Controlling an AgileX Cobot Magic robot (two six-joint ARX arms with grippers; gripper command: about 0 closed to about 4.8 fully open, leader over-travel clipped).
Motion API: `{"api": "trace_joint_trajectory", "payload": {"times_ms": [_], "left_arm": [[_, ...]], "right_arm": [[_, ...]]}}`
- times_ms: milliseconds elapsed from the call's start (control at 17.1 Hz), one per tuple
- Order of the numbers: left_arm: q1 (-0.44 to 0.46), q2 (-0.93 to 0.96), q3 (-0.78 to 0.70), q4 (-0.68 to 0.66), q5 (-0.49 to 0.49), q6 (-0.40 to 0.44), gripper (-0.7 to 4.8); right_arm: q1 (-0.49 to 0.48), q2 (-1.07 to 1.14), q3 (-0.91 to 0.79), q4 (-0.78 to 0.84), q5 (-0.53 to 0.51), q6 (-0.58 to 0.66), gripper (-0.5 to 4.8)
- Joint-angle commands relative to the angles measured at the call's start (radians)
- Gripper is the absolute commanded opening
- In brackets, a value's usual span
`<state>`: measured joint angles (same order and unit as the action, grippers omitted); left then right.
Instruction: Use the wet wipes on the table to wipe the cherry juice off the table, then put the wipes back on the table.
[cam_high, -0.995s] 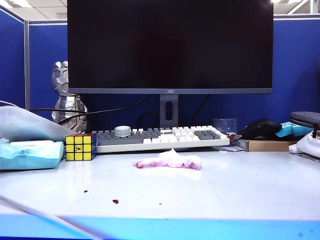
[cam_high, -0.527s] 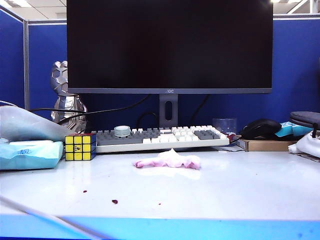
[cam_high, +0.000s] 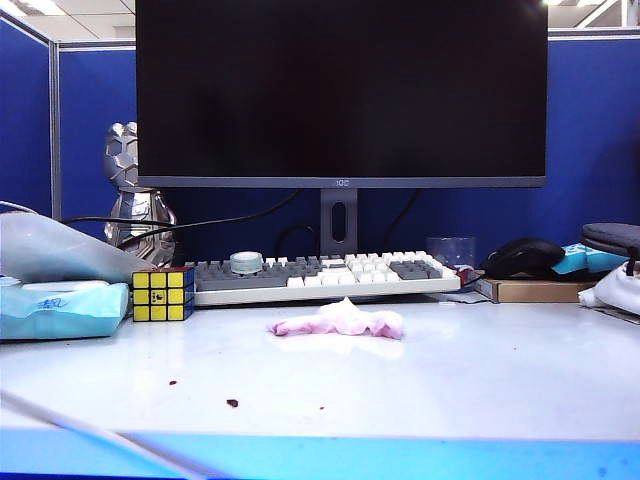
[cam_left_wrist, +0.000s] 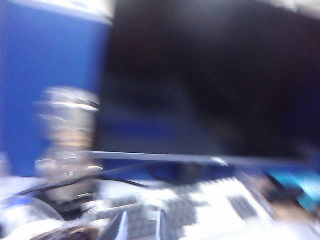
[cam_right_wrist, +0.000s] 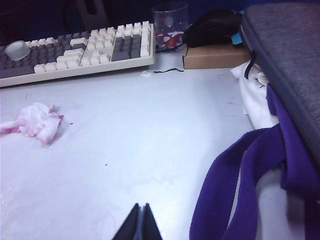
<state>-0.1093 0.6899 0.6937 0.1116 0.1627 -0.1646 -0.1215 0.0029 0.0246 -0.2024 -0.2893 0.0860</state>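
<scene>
My left gripper grabs the wet wipes by a white peak (cam_high: 346, 308) next, one that stands up from their middle, since the pink ends lie flat.
The wet wipes (cam_high: 338, 321) lie as a wrinkly white-and-pink wad on the table (cam_high: 480, 370), in front of the keyboard. Dark red specks of cherry juice (cam_high: 232, 403) dot the table near its blue front edge. In the right wrist view the wipes (cam_right_wrist: 32, 121) lie well ahead and to one side of my right gripper (cam_right_wrist: 140, 220), which is shut and empty low over the bare table. The left wrist view is blurred by motion. My left gripper (cam_left_wrist: 141, 227) is open there, pointing at the keyboard and monitor, with nothing between its fingers. Neither gripper shows in the exterior view.
A monitor (cam_high: 340, 95) and keyboard (cam_high: 320, 275) stand behind the wipes. A puzzle cube (cam_high: 162, 294), a pale blue packet (cam_high: 60, 308) and a silver figurine (cam_high: 130, 200) are at the left. A mouse (cam_high: 520, 256), a cardboard box (cam_right_wrist: 210, 55) and a grey bag with purple straps (cam_right_wrist: 280, 150) are at the right.
</scene>
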Motion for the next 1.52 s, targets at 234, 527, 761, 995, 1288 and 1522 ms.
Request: {"api": "trace_joint_trajectory", "payload": {"times_ms": [234, 527, 761, 995, 1288, 1522], "left_arm": [[-0.131, 0.665, 0.355, -0.050, 0.202, 0.145, 0.95], [-0.292, 1.099, 0.607, -0.139, 0.219, 0.270, 1.28], [-0.377, 1.296, 0.748, -0.228, 0.218, 0.270, 1.88], [-0.415, 1.326, 0.764, -0.312, 0.173, 0.292, 1.74], [-0.445, 1.353, 0.821, -0.468, 0.121, 0.337, 4.62], [-0.479, 1.403, 0.878, -0.488, 0.053, 0.340, 4.32]], "right_arm": [[0.000, 0.000, -0.001, 0.002, -0.002, 0.000, -0.01], [-0.001, 0.000, -0.001, 0.002, -0.001, 0.000, -0.01], [-0.001, 0.000, -0.001, 0.002, -0.001, 0.000, -0.01], [-0.001, 0.000, -0.001, 0.002, -0.001, 0.000, -0.01], [-0.001, 0.000, -0.001, 0.002, -0.001, 0.000, -0.01], [-0.001, 0.000, -0.001, 0.002, -0.001, 0.000, -0.01]]}}
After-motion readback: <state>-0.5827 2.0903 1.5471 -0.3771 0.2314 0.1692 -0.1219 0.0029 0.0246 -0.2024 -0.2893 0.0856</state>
